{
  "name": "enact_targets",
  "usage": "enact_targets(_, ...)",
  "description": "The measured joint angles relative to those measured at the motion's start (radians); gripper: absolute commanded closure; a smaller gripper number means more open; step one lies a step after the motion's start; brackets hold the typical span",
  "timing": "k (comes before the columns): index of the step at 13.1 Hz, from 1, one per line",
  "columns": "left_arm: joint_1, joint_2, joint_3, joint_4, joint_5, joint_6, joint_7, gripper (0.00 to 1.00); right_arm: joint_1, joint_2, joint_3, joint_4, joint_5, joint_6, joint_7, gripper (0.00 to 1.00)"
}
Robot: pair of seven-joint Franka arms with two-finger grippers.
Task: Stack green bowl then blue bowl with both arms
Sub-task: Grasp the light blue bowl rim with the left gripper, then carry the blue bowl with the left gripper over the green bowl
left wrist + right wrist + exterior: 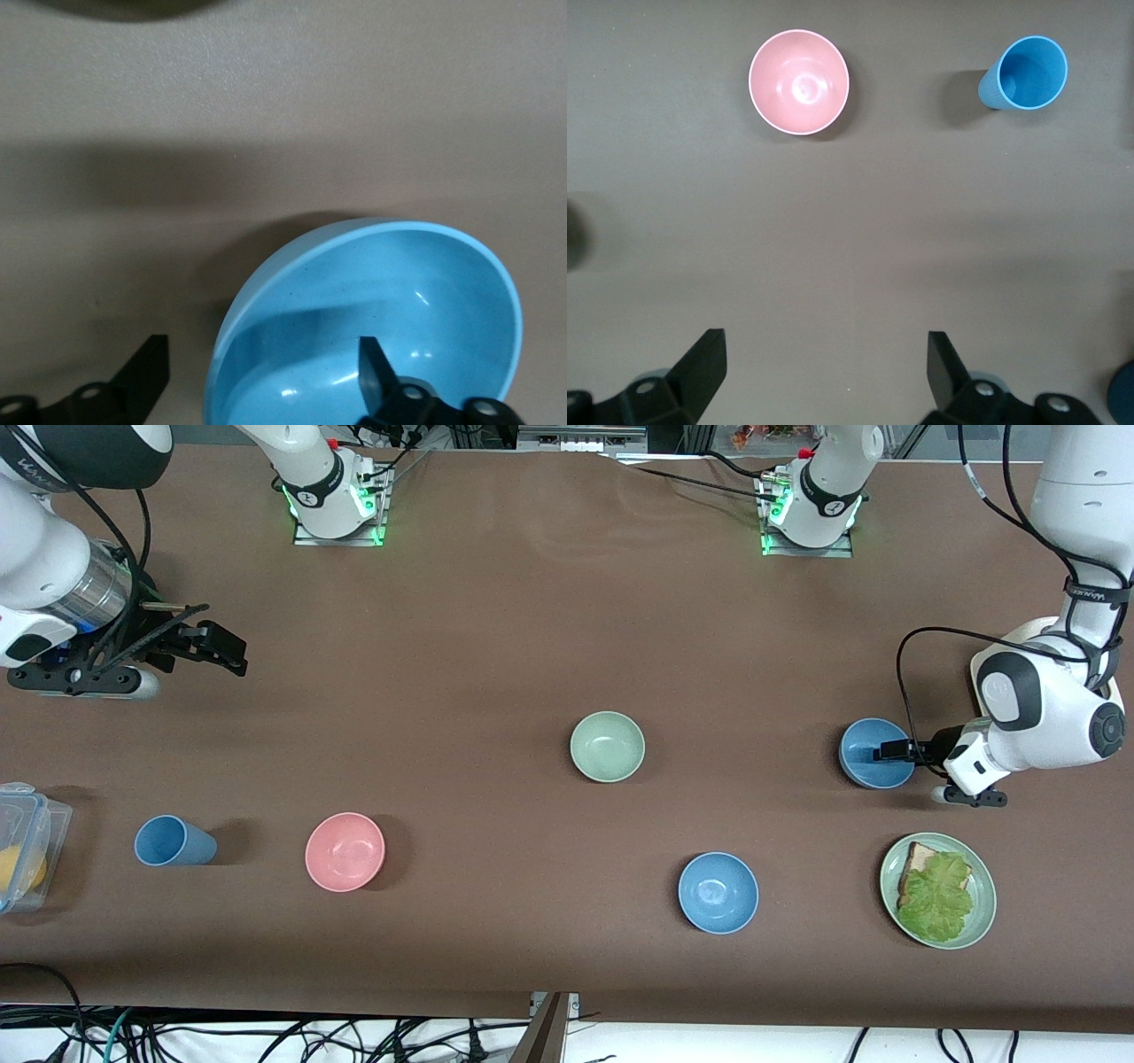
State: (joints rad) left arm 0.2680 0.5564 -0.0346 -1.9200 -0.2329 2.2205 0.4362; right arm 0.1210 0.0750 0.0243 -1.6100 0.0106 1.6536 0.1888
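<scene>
The blue bowl still needs to go into the green bowl (607, 747). I will grab the blue bowl by its rim (873, 723) with my left gripper next.
The pale green bowl (607, 747) sits upright near the middle of the table. One blue bowl (864, 766) stands toward the left arm's end. My left gripper (897, 753) is open and straddles its rim. In the left wrist view the blue bowl (399, 283) has one finger (376, 372) inside it and the other finger (151, 367) outside the wall, with neither pad touching the rim. A second blue bowl (718, 892) lies nearer the front camera. My right gripper (208, 639) hangs open over bare table at the right arm's end, holding nothing (824, 363).
A pink bowl (345, 851) and a blue cup (173, 841) stand toward the right arm's end, with a clear plastic container (22, 859) at the table edge. A green plate (983, 903) with bread and lettuce lies close to the held-over blue bowl, nearer the front camera.
</scene>
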Motion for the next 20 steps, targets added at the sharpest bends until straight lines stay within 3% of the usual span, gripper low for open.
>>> enact_targets(1,0.000,0.001,0.000,0.001,0.000,0.000,0.003,0.82,0.000,0.000,0.000,0.000,0.000,0.002,-0.005,0.00)
enact_targets(2,0.000,0.001,0.000,0.001,0.000,-0.001,0.004,1.00,0.000,0.000,-0.003,0.001,0.000,0.003,-0.011,0.00)
enact_targets(8,0.000,0.003,0.000,0.030,0.006,-0.018,0.014,1.00,-0.001,-0.001,-0.036,0.028,0.000,0.006,-0.037,0.00)
enact_targets(13,-0.005,-0.007,-0.005,0.252,0.011,-0.318,-0.028,1.00,0.001,0.008,-0.033,0.036,0.000,0.005,-0.037,0.00)
enact_targets(16,-0.095,-0.026,-0.025,0.329,0.010,-0.479,-0.219,1.00,0.001,0.016,-0.032,0.035,0.000,-0.006,-0.035,0.00)
enact_targets(20,-0.274,-0.044,-0.123,0.335,-0.019,-0.480,-0.572,1.00,-0.001,0.024,-0.043,0.035,0.000,-0.008,-0.035,0.00)
